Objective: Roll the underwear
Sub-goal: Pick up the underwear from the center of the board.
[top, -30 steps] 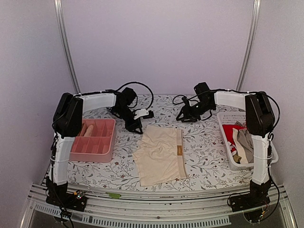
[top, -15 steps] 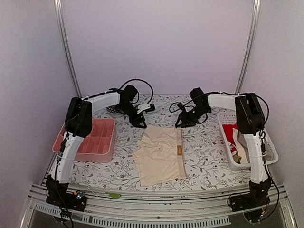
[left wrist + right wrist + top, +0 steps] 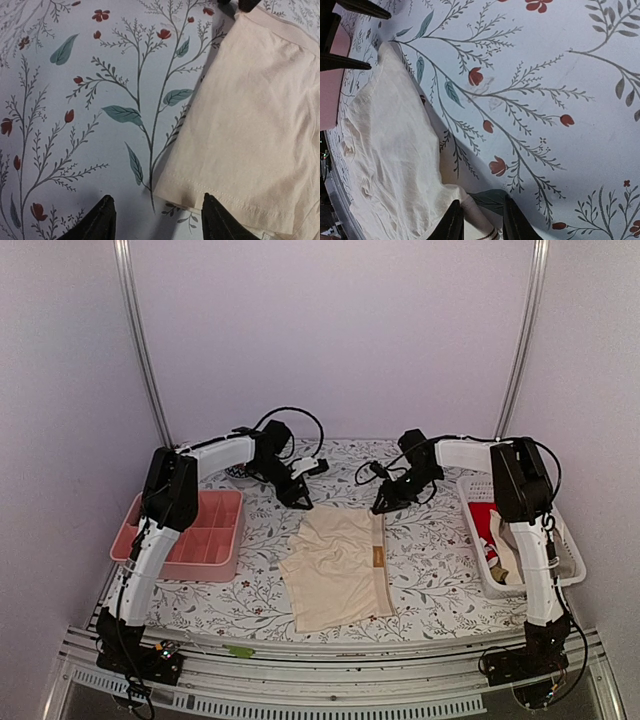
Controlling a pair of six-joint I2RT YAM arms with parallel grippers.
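The robot's left gripper should grab the underwear's far hem corner (image 3: 308, 511) (image 3: 164, 191) next, opposite the waistband corner, to fold that side of the underwear over for rolling.
One cream underwear (image 3: 340, 562) lies spread flat on the flowered tablecloth, its waistband with a small brown tag along the right side. My left gripper (image 3: 300, 499) is down at its far left corner. In the left wrist view the gripper (image 3: 157, 224) is open, and the hem corner of the underwear (image 3: 250, 120) lies between its fingertips (image 3: 220, 225). My right gripper (image 3: 383, 506) is at the far right corner. In the right wrist view the gripper (image 3: 481, 222) stands narrowly open astride the waistband corner of the underwear (image 3: 390, 150), with a strip of table showing beside the band.
A pink divided tray (image 3: 196, 531) sits at the left, under the left arm. A white basket (image 3: 560, 545) with red and grey clothes stands at the right edge. The left gripper's fingers (image 3: 350, 62) show at the top left of the right wrist view.
The left arm reached farther forward, and both arms dropped their grippers onto the underwear's far corners. The left jaws widened, the right jaws narrowed around the waistband. The underwear has not moved.
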